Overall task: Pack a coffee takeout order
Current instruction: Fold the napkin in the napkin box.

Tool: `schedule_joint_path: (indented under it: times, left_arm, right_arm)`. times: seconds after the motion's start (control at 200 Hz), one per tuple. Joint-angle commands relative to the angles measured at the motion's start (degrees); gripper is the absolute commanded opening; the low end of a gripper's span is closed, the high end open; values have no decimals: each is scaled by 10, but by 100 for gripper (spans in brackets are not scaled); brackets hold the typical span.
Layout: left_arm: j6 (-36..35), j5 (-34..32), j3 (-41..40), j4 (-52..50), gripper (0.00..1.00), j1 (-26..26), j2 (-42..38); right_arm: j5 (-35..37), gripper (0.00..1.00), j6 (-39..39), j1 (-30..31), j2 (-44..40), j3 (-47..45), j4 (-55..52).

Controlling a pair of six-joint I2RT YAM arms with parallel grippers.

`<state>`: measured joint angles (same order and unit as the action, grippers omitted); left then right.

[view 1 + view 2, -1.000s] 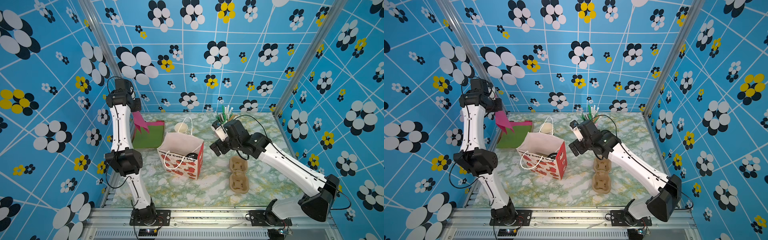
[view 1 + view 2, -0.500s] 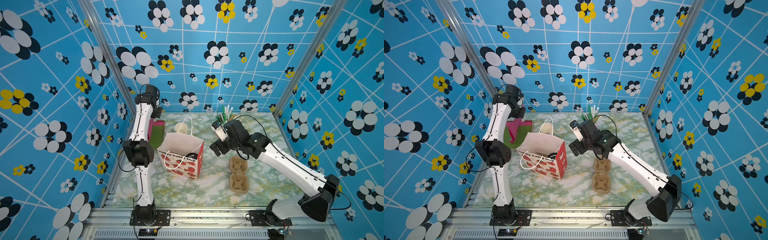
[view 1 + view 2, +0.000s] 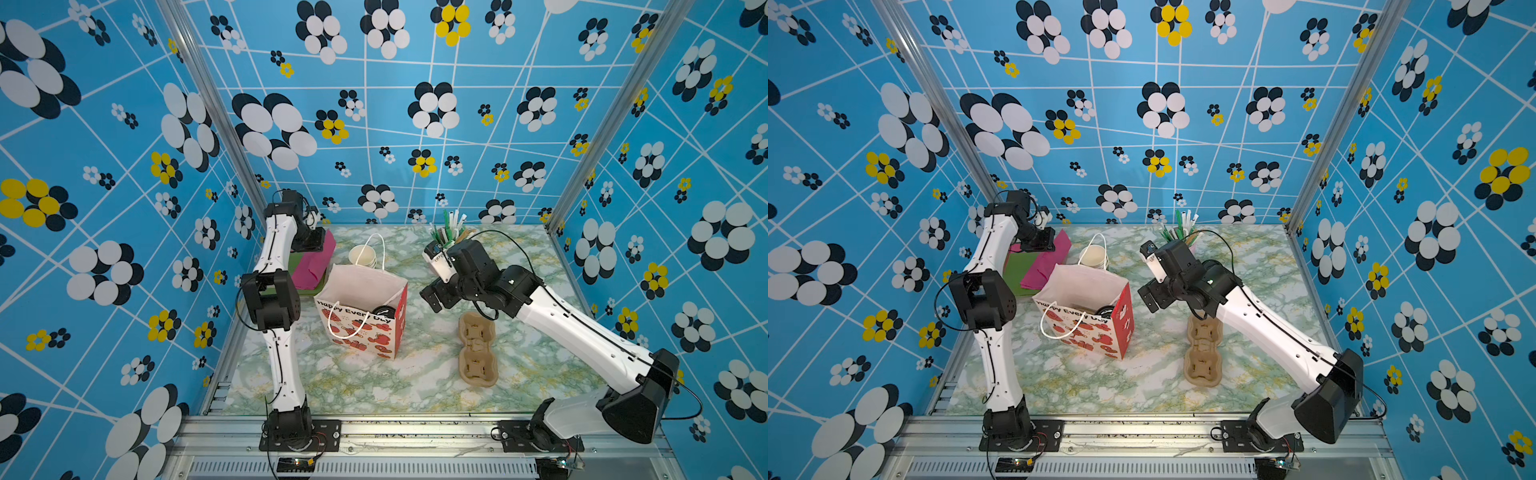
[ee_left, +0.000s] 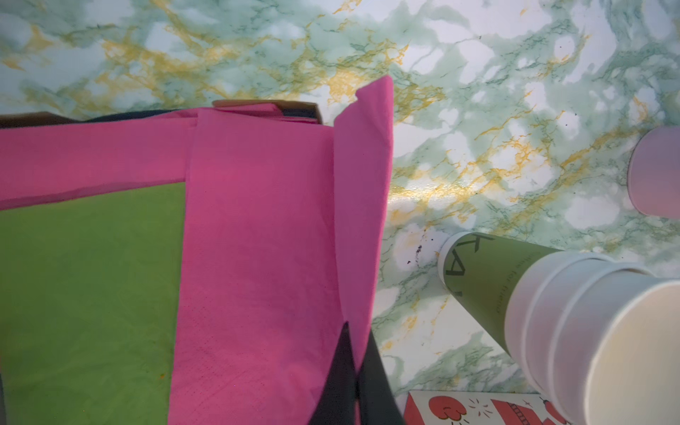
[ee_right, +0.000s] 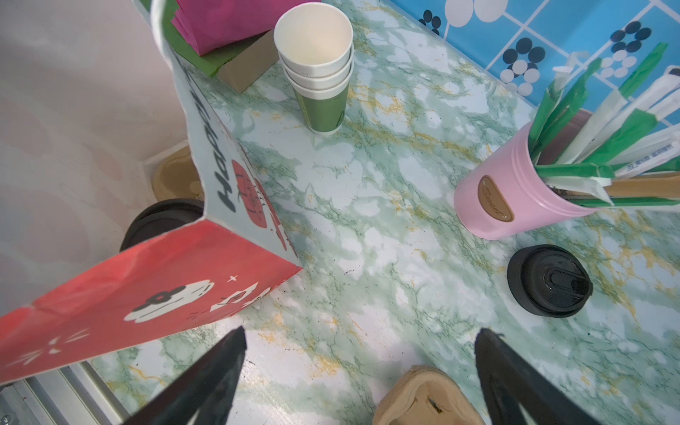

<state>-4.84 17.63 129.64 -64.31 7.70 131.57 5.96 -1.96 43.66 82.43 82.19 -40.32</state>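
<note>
The pink napkin's edge is raised above the empty table, so the napkin would fall open beside the stack if I let go now. My left gripper should keep holding the napkin, bring its edge back over the stack and lower it about 4 cm before letting go.
My left gripper (image 4: 355, 353) is shut on an edge of a pink napkin (image 4: 265, 228), which drapes over a stack of green napkins (image 4: 84, 294); in a top view the napkin (image 3: 316, 262) hangs just left of the bag. The red-and-white paper bag (image 3: 361, 320) stands open, with a black cup lid (image 3: 383, 311) showing inside; the right wrist view also shows brown pulp (image 5: 176, 180) beside that lid (image 5: 162, 220). My right gripper (image 5: 360, 333) hovers open and empty over the table, right of the bag and above a brown pulp cup holder (image 3: 478, 349).
A stack of lidless paper cups (image 3: 362, 255) stands behind the bag. A pink tin of wrapped straws (image 5: 515, 191) stands at the back, with a lone black lid (image 5: 550, 285) in front of it. Blue patterned walls close in three sides.
My left arm has swung from the left wall toward the bag, carrying the pink napkin with it. The right arm has not moved.
</note>
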Motion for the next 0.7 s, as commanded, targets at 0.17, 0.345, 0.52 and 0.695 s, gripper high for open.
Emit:
schedule_joint_path:
  times: [0.17, 0.345, 0.52, 0.695]
  left_arm:
    - [1, 1, -80, 61, 0, 37, -32]
    - [-22, -24, -81, 77, 2, 42, -17]
    - [-39, -44, -70, 87, 10, 42, 5]
    - [-47, -54, -47, 88, 40, 42, 16]
  right_arm:
    - [6, 99, 2, -5, 5, 10, -26]
    - [7, 99, 4, -5, 5, 11, -31]
    - [8, 99, 6, -5, 6, 10, -35]
    - [8, 99, 5, -5, 8, 11, -39]
